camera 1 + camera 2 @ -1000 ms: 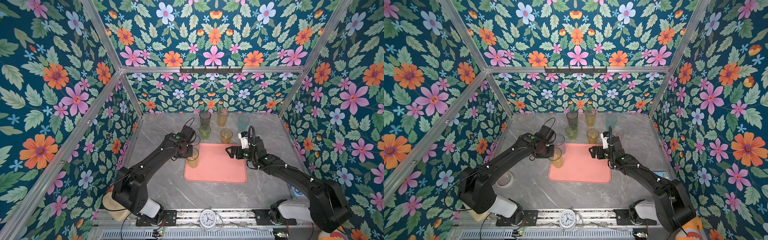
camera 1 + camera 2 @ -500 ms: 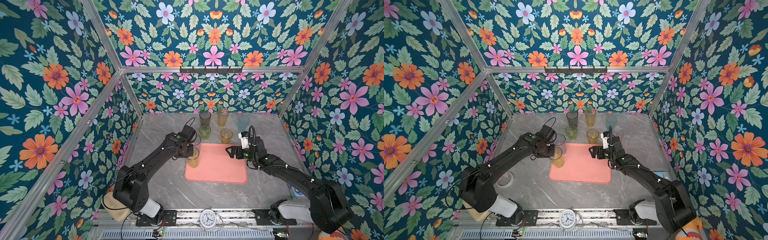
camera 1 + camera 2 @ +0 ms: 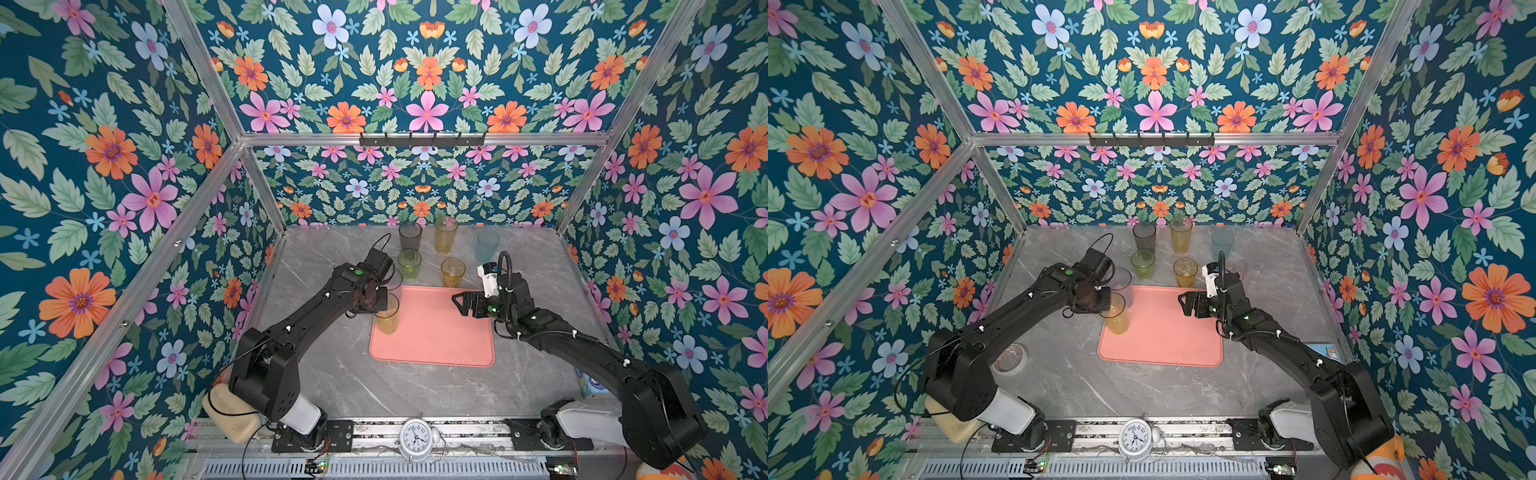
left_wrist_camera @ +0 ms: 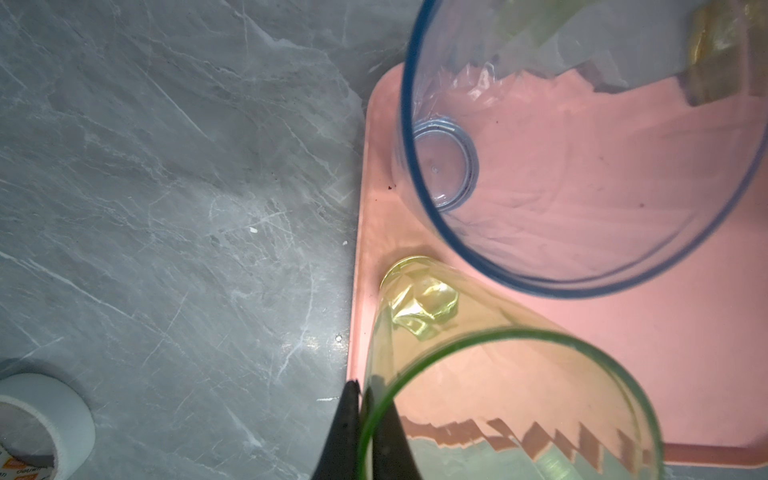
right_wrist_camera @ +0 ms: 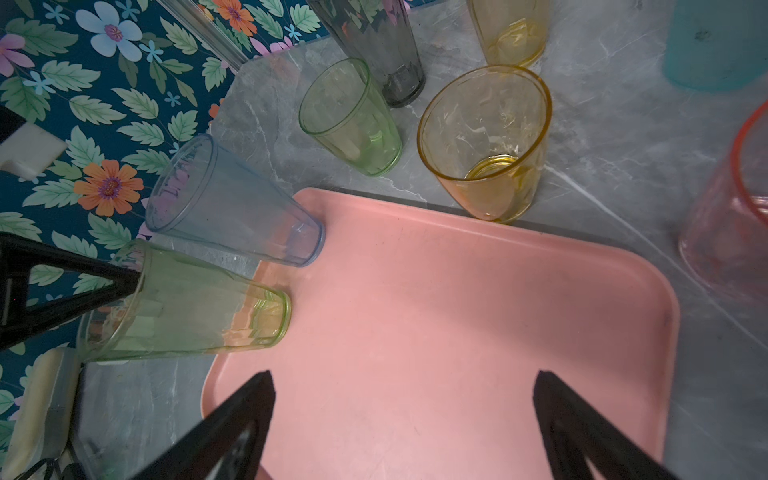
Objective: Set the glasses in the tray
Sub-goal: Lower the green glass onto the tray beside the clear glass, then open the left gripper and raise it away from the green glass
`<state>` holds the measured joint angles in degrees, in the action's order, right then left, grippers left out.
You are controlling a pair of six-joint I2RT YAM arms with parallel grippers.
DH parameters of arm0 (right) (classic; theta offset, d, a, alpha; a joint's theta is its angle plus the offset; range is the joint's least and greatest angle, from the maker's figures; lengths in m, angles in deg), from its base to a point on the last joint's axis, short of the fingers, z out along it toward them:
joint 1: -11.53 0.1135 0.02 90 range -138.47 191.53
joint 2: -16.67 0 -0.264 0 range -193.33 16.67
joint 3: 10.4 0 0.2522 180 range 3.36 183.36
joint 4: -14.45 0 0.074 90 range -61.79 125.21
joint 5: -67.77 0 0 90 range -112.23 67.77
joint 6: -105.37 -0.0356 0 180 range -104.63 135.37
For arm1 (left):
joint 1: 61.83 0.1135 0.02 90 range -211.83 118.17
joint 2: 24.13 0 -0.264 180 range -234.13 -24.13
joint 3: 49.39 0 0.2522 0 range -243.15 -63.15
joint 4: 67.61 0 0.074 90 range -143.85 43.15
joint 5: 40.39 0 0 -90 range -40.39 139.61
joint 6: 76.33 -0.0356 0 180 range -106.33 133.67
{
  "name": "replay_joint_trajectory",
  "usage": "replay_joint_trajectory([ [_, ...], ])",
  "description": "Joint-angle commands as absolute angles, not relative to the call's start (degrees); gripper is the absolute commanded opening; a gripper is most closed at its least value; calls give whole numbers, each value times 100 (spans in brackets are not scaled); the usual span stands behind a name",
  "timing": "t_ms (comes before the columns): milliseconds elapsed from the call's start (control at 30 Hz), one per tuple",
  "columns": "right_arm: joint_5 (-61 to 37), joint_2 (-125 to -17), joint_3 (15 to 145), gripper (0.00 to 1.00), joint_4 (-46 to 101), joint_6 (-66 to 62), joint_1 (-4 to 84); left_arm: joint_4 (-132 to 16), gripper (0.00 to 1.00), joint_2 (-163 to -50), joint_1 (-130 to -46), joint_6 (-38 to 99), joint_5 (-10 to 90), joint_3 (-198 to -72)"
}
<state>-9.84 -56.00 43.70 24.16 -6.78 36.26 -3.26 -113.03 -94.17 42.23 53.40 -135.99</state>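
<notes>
The base of the tall green glass is on the flat tray and the glass would stay upright, so my left gripper opens now.
The salmon-pink tray [image 3: 440, 336] [image 3: 1167, 336] lies mid-table. My left gripper [image 3: 380, 303] [image 4: 360, 386] is shut on the rim of a tall green glass [image 3: 387, 318] [image 4: 419, 307] [image 5: 187, 307], one finger inside and one outside. The base of this glass is at the tray's left edge. A tall pale blue glass [image 3: 1122, 279] [image 4: 582, 174] [image 5: 232, 216] stands just behind it on the tray's far left corner. My right gripper [image 3: 459, 300] [image 5: 403, 382] hangs open over the tray's far right part, holding nothing.
Behind the tray stand a grey glass [image 3: 410, 237], a tall amber glass [image 3: 446, 235], a teal glass [image 3: 487, 245], a short green glass [image 3: 409, 264] and a short amber glass [image 3: 453, 272]. A pink glass [image 5: 727, 232] stands at the right. A tape roll [image 3: 1011, 359] lies left.
</notes>
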Motion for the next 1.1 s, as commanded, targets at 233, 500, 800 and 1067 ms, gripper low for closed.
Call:
replay_joint_trajectory([
  [233, -1010, -5585, 4353, 98, 2414, -653, 3632, -226, 18, -11281, -9417, 4302, 5434, -13625],
  [500, -1001, -5588, 4352, 98, 2410, -654, 3625, -149, 39, -11050, -9418, 4241, 5489, -13790],
  [800, -1005, -5584, 4344, 98, 2408, -656, 3630, 227, 46, -11088, -9400, 4003, 5756, -14706],
  [1067, -962, -5550, 4300, 98, 2306, -688, 3632, 288, 56, -11554, -9331, 3639, 5901, -15883],
])
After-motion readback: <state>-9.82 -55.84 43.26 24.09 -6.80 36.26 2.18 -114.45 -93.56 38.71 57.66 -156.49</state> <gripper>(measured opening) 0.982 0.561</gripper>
